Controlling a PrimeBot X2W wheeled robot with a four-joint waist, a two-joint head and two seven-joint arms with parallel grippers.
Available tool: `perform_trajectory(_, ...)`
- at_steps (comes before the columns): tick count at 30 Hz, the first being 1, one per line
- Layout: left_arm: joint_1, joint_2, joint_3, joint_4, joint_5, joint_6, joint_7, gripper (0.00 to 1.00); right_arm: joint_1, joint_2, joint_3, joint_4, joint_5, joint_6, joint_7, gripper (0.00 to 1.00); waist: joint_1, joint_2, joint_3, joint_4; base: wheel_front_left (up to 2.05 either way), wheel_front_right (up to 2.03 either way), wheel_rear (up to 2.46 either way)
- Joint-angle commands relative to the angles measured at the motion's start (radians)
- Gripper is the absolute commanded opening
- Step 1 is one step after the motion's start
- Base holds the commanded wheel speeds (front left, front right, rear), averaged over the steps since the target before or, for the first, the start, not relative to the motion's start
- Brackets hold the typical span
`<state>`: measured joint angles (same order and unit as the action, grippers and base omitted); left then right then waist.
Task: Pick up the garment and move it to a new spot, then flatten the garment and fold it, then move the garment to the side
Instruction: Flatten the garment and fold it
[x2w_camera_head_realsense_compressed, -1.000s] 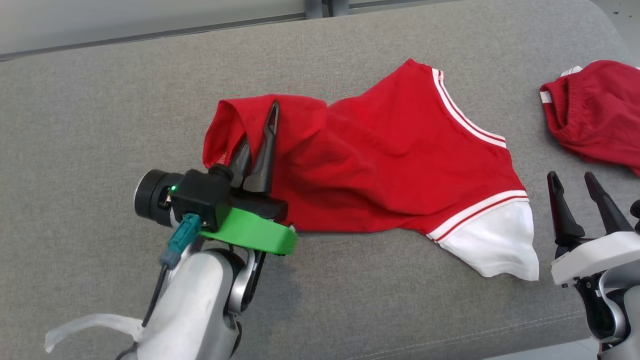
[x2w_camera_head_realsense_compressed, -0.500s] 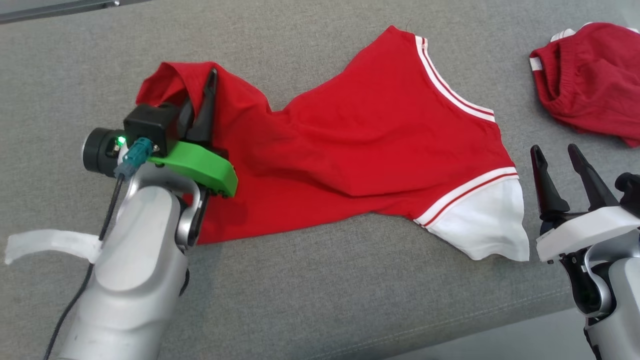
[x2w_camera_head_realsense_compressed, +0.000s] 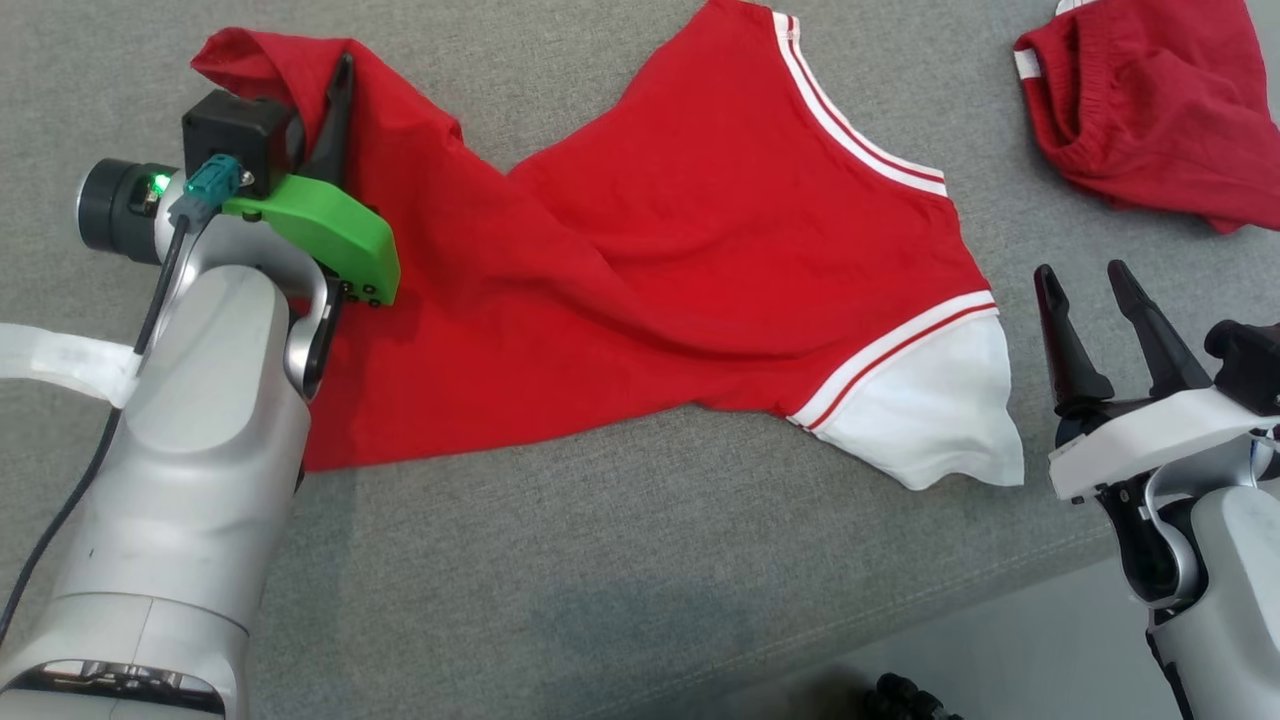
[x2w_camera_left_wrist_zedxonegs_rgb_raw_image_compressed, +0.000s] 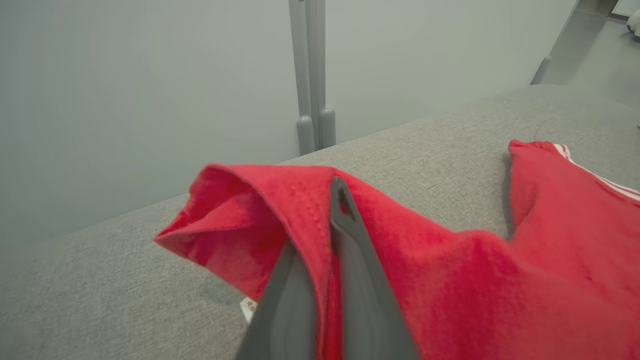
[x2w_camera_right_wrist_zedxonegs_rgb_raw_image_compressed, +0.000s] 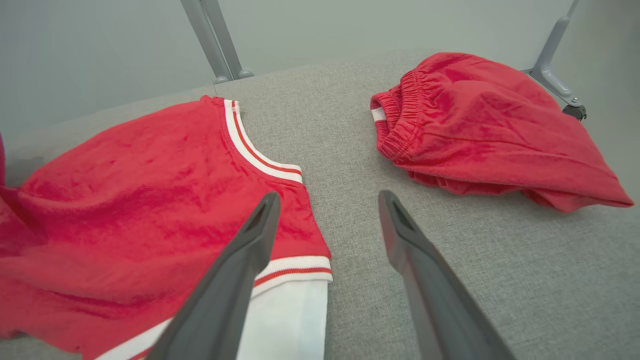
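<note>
The shirt's open hem ripples up while the red body (x2w_camera_head_realsense_compressed: 720, 252) lies twisted and folded over itself, so my right gripper should pick up the shirt by the white sleeve edge (x2w_camera_head_realsense_compressed: 991, 476) next.
The garment (x2w_camera_head_realsense_compressed: 700, 250) is a red shirt with white-striped trim and a white sleeve (x2w_camera_head_realsense_compressed: 920, 420), spread across a grey cushioned surface (x2w_camera_head_realsense_compressed: 600, 560). My left gripper (x2w_camera_head_realsense_compressed: 335, 100) is shut on the shirt's far left edge, and a fold of red cloth drapes over one finger. In the left wrist view the two fingers (x2w_camera_left_wrist_zedxonegs_rgb_raw_image_compressed: 350, 250) pinch the cloth (x2w_camera_left_wrist_zedxonegs_rgb_raw_image_compressed: 450, 270) between them, lifted slightly off the surface. My right gripper (x2w_camera_head_realsense_compressed: 1082, 275) stands open just right of the white sleeve, holding nothing. In the right wrist view its gripper (x2w_camera_right_wrist_zedxonegs_rgb_raw_image_compressed: 330, 197) hovers over bare fabric beside the shirt (x2w_camera_right_wrist_zedxonegs_rgb_raw_image_compressed: 150, 200).
Crumpled red shorts (x2w_camera_head_realsense_compressed: 1140, 100) lie at the far right, also seen as shorts (x2w_camera_right_wrist_zedxonegs_rgb_raw_image_compressed: 475, 120) ahead of my right fingers. The surface's front edge runs along the lower right, with floor (x2w_camera_head_realsense_compressed: 1000, 650) below. A wall and metal posts (x2w_camera_left_wrist_zedxonegs_rgb_raw_image_compressed: 312, 100) stand behind.
The head camera has shifted. My left gripper has pulled the shirt's edge leftward and away, stretching the shirt out wider. The right gripper stays open beside the sleeve.
</note>
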<state>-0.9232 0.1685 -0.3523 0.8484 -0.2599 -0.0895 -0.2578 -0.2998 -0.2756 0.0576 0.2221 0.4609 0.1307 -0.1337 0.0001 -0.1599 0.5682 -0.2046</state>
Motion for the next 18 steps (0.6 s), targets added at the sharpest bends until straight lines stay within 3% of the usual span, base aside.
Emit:
perform_trajectory(1, -0.016, 0.002, 0.002, 0.004, 0.005, -0.005, -0.007, 0.0, -0.014, -0.005, 0.001, 0.003, 0.005, 0.0, -0.005, 1.0, -0.0001, 0.0, 0.01, -0.009, 0.0, 0.0, 0.0)
perform_trajectory(10, -0.068, 0.023, 0.045, 0.073, 0.007, 0.01, -0.008, 0.0, -0.045, 0.003, 0.035, 0.026, 0.008, 0.0, -0.014, 1.0, -0.0001, 0.0, 0.025, -0.017, 0.0, 0.0, 0.0)
perform_trajectory(11, -0.071, 0.025, 0.049, 0.078, 0.007, 0.008, -0.008, 0.05, -0.051, 0.004, 0.039, 0.028, 0.01, 0.0, -0.017, 1.0, -0.0001, 0.0, 0.025, -0.018, 0.0, 0.0, 0.0)
perform_trajectory(12, -0.074, 0.027, 0.052, 0.078, 0.008, 0.007, -0.008, 0.34, -0.056, 0.005, 0.042, 0.03, 0.01, 0.0, -0.019, 1.0, -0.0001, 0.0, 0.026, -0.018, 0.0, 0.0, 0.0)
perform_trajectory(13, -0.073, 0.026, 0.057, 0.077, 0.007, 0.004, -0.008, 0.94, -0.058, 0.006, 0.044, 0.032, 0.012, 0.0, -0.02, 1.0, -0.0001, 0.0, 0.026, -0.017, 0.0, 0.0, 0.0)
perform_trajectory(14, -0.072, 0.024, 0.062, 0.074, 0.006, 0.003, -0.008, 1.0, -0.059, 0.006, 0.046, 0.036, 0.012, 0.0, -0.021, 1.0, -0.0001, 0.0, 0.026, -0.016, 0.0, 0.0, 0.0)
perform_trajectory(18, -0.057, 0.02, 0.074, 0.07, 0.014, -0.003, -0.008, 1.0, -0.066, 0.005, 0.05, 0.047, 0.012, 0.0, -0.029, 1.0, -0.0001, 0.0, 0.022, -0.01, 0.0, 0.0, 0.0)
